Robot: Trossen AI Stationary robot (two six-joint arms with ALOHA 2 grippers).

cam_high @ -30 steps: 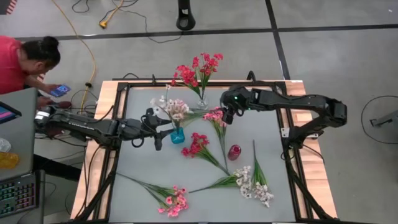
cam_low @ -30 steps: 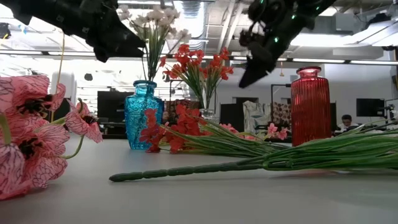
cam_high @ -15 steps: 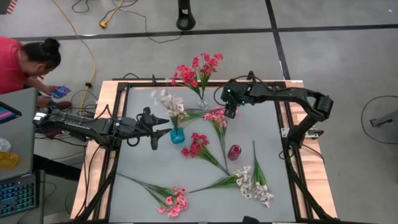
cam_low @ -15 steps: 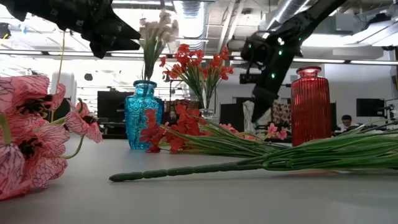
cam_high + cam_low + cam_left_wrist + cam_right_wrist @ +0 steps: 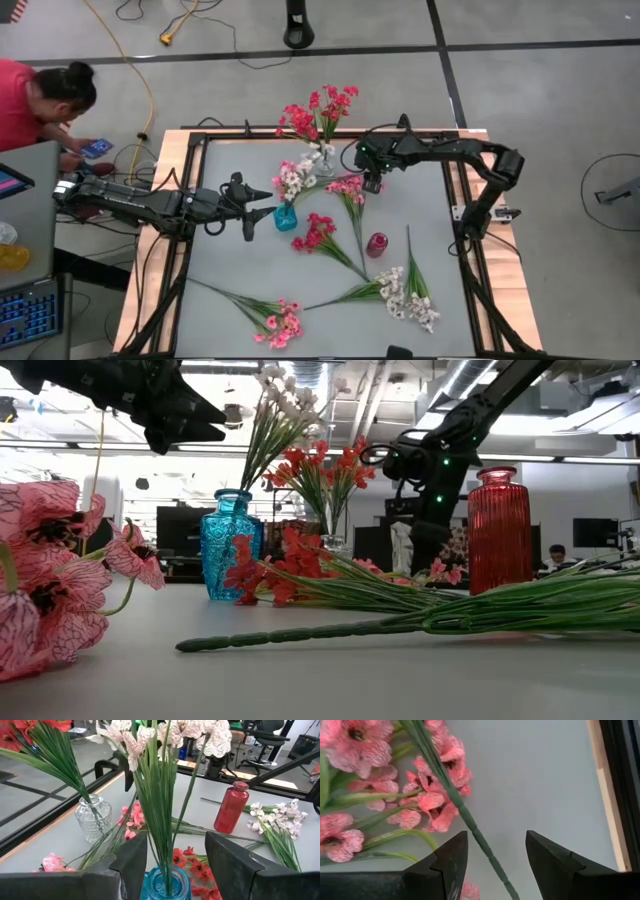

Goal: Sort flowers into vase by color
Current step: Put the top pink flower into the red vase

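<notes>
My right gripper would hold the pink sprig now: in the right wrist view, the green stem (image 5: pixel 487 851) is between its black fingers.
My left gripper (image 5: pixel 262 206) (image 5: pixel 175 855) is open at the table's left of the blue vase (image 5: pixel 286 219). A white sprig (image 5: pixel 295 180) stands in that vase; its stems (image 5: pixel 160 815) rise in the gap between my fingers, apart from them. My right gripper (image 5: pixel 372 184) (image 5: pixel 495 852) is open and points down over a pink sprig (image 5: pixel 348 188) lying on the table, its stem (image 5: pixel 470 832) in the gap between the fingers. Red sprigs (image 5: pixel 318 112) stand in a clear vase (image 5: pixel 325 165). A red vase (image 5: pixel 377 244) stands without flowers.
Lying on the table are a red sprig (image 5: pixel 315 232), two white sprigs (image 5: pixel 410 295) near the right front, and a pink sprig (image 5: pixel 275 320) at the near left. A person (image 5: pixel 40 100) crouches beyond the table's left far corner.
My right gripper has come down toward the pink sprig and tipped to point downward, its arm folding in toward the far edge. The white sprig in the blue vase has swayed and now leans toward the clear vase.
</notes>
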